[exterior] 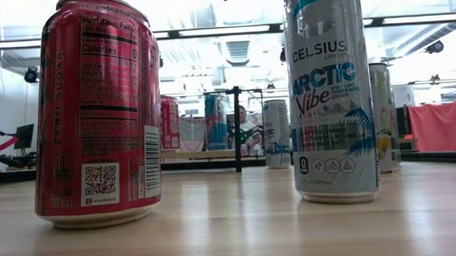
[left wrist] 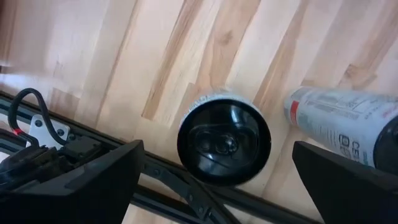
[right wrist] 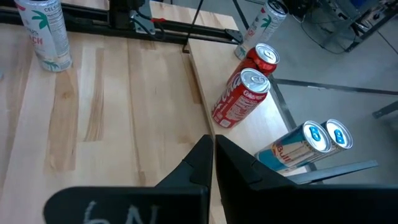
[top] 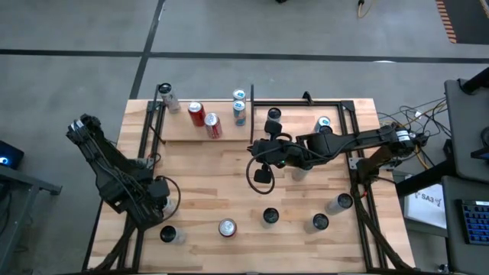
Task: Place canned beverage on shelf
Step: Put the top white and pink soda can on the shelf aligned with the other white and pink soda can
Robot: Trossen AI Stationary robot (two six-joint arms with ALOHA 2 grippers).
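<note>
The left gripper needs to go lower before it closes on the can. Its fingers are above the can's black top (left wrist: 224, 142) in the left wrist view, so they would miss if they closed now.
The shelf (top: 179, 131), a pale plywood panel with thin black uprights, lies at the table's far left. It carries two red cans (top: 205, 119), two blue cans (top: 239, 104) and a pale can (top: 166, 96), all upright. My right gripper (top: 254, 149) is shut and empty beside the shelf's near right corner. In the right wrist view its fingers (right wrist: 211, 155) point toward the table's left, along the shelf's near edge (right wrist: 200, 93). My left gripper (top: 159, 205) is open at the near left. A black-topped can (left wrist: 224, 143) stands on the table just below it, untouched.
Loose cans stand on the table: a red-and-white-topped one (top: 227, 227), black-topped ones (top: 269, 216) (top: 319, 221) (top: 273, 114), a grey one (top: 340, 202) and a pale one (top: 324, 124). Black frame rails (top: 351, 153) run along the sides. Bare wood lies mid-table (top: 206, 176).
</note>
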